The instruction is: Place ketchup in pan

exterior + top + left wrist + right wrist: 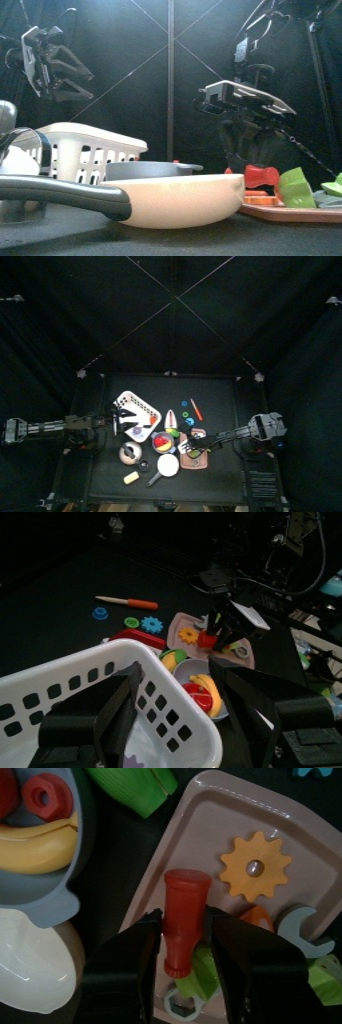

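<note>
Next, my right gripper should carry the ketchup (182, 918) it already holds over to the pan to put it in the pan.
The ketchup (182, 918), a small red bottle, is over a pink tray (234, 808) with an orange gear (257, 865) on it. My right gripper (191, 963) is low over the tray and holds the bottle, with one jaw on each side of the bottle's lower half. The pan (181, 198) is cream with a black handle and stands at the table's front; its bowl (30, 968) lies just beside the tray. In the top view the pan (167, 465) is a little in front of the right gripper (201, 443). My left gripper (181, 722) hangs open above the white basket (94, 702).
A grey bowl (47, 863) with a banana and a red ring sits between the basket (135, 406) and the tray (197, 453). Green and orange toy pieces crowd the tray's near end. An orange-handled tool (131, 602) and blue gears (151, 625) lie farther back.
</note>
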### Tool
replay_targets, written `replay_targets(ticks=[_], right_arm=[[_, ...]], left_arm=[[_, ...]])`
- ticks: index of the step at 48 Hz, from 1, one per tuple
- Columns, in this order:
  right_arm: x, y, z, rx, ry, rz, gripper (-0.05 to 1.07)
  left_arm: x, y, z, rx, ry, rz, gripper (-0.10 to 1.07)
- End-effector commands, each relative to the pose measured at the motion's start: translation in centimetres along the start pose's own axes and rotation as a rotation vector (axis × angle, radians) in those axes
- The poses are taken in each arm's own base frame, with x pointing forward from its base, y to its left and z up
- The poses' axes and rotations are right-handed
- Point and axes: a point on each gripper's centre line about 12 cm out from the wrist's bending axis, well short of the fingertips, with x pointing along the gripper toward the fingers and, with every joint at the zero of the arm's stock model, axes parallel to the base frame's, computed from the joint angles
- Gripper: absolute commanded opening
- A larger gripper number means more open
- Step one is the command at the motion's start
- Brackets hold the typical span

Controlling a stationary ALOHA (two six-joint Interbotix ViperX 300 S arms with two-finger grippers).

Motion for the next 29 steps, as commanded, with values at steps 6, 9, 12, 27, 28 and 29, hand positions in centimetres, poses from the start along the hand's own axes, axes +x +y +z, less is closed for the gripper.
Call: replay_targets(ticks=[6, 9, 12, 27, 28, 29], right_arm=[[-2.8, 1.9, 0.6, -0.079, -0.039, 0.091, 0.63], [-3.3, 2.7, 0.3, -0.131, -0.048, 0.112, 0.63], [-4.1, 3.7, 0.1, -0.189, -0.059, 0.142, 0.63], [-5.3, 8.0, -1.5, -0.451, -0.091, 0.219, 0.63], [-5.2, 8.2, -1.6, -0.461, -0.091, 0.218, 0.63], [-4.9, 8.5, -1.8, -0.474, -0.090, 0.213, 0.63]], left_arm=[[0.1, -0.1, 0.5, 0.000, -0.013, -0.003, 0.91], [0.1, -0.1, 0.5, 0.002, -0.013, -0.003, 0.91], [0.1, -0.1, 0.4, 0.002, -0.012, -0.002, 0.91], [0.1, 0.1, 0.4, -0.001, -0.011, 0.004, 0.91], [0.0, 0.1, 0.3, -0.001, -0.009, 0.004, 0.91], [0.1, 0.1, 0.4, -0.001, -0.011, 0.004, 0.91]])
